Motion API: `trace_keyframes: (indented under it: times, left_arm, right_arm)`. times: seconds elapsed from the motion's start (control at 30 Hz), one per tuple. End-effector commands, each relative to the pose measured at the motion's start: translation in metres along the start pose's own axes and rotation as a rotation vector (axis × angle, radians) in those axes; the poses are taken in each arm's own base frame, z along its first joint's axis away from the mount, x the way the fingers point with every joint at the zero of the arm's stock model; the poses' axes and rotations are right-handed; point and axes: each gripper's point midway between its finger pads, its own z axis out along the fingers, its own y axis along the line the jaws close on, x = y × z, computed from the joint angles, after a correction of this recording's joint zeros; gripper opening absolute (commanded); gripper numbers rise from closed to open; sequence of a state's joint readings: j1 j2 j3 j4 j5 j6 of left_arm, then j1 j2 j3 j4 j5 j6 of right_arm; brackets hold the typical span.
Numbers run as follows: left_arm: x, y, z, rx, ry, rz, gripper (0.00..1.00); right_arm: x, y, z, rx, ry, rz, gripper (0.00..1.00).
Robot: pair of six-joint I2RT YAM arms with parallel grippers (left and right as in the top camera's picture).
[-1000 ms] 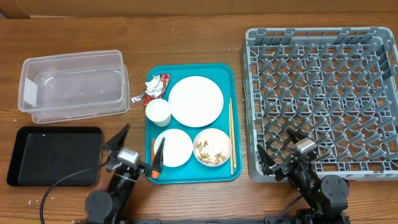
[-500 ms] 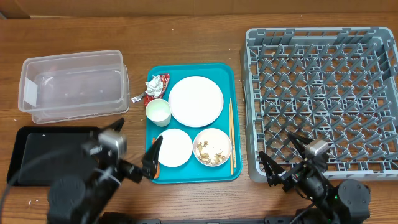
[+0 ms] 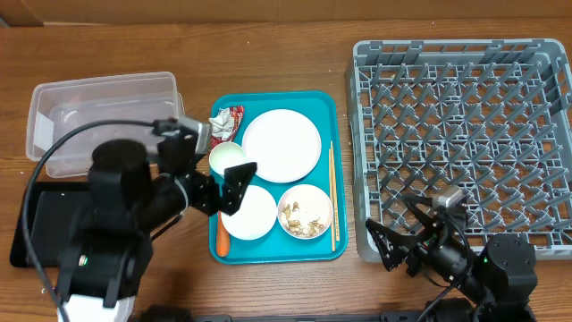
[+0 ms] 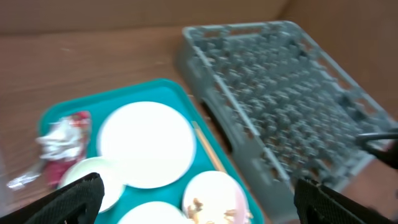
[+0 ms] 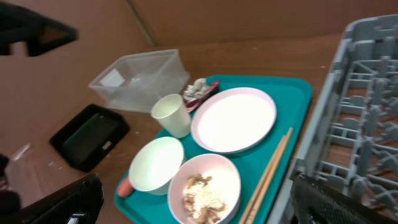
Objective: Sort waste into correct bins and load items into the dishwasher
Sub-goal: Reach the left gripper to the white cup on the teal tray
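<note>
My left gripper should take hold of the cup by its open rim point(image 3: 227, 157) point(image 4: 94, 180) next. That leaves the bottom of the cup free, so I can hand the cup over to my right gripper.
On the teal tray point(image 3: 272, 97) lie a large plate point(image 3: 281, 145), a small cup point(image 3: 228, 159), an empty bowl point(image 3: 250, 213), a bowl of rice scraps point(image 3: 306, 211) and chopsticks point(image 3: 332, 197). The red-and-white wrapper point(image 3: 223, 123) sits at the tray's back left corner. The carrot point(image 3: 222, 240) lies at its front left. My left gripper point(image 3: 210, 174) hangs open above the cup and empty bowl, holding nothing. My right gripper point(image 3: 402, 234) is open at the front left corner of the grey dish rack point(image 3: 465, 134), also holding nothing.
The clear tub point(image 3: 103, 116) stands left of the tray. In front of it the black tray point(image 3: 36, 224) is partly hidden under my left arm. In the right wrist view the rack's wall point(image 5: 360, 124) rises close on the right.
My left arm has risen and moved a little towards the back, above the tray's left side. The right gripper has drifted slightly towards the front edge. Both stay open.
</note>
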State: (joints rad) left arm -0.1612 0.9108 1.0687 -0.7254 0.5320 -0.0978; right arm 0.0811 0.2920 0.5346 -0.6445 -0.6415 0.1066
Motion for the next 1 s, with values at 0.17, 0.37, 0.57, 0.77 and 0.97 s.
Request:
trace_keyframes:
  times: [0.17,0.37,0.57,0.77,0.97]
  left_arm:
    - [-0.002,-0.002,0.016,0.064,0.040,-0.025,1.00]
    - [0.033,0.032,0.037,-0.068,0.202,-0.150,1.00]
    - [0.073,0.055,0.065,-0.188,0.386,-0.176,1.00]
    - [0.100,0.072,0.095,-0.278,0.502,-0.167,0.74]
    - [0.108,0.102,0.122,-0.413,0.511,-0.168,0.73]
  right_arm:
    - [-0.032,0.000,-0.012,0.087,-0.011,0.113,1.00]
    - [-0.041,-0.036,-0.029,0.398,0.193,0.284,1.00]
    - [-0.032,-0.036,-0.007,0.352,0.380,0.399,1.00]
    - [-0.016,-0.046,0.008,0.347,0.487,0.469,1.00]
    - [-0.006,-0.050,0.013,0.352,0.544,0.505,1.00]
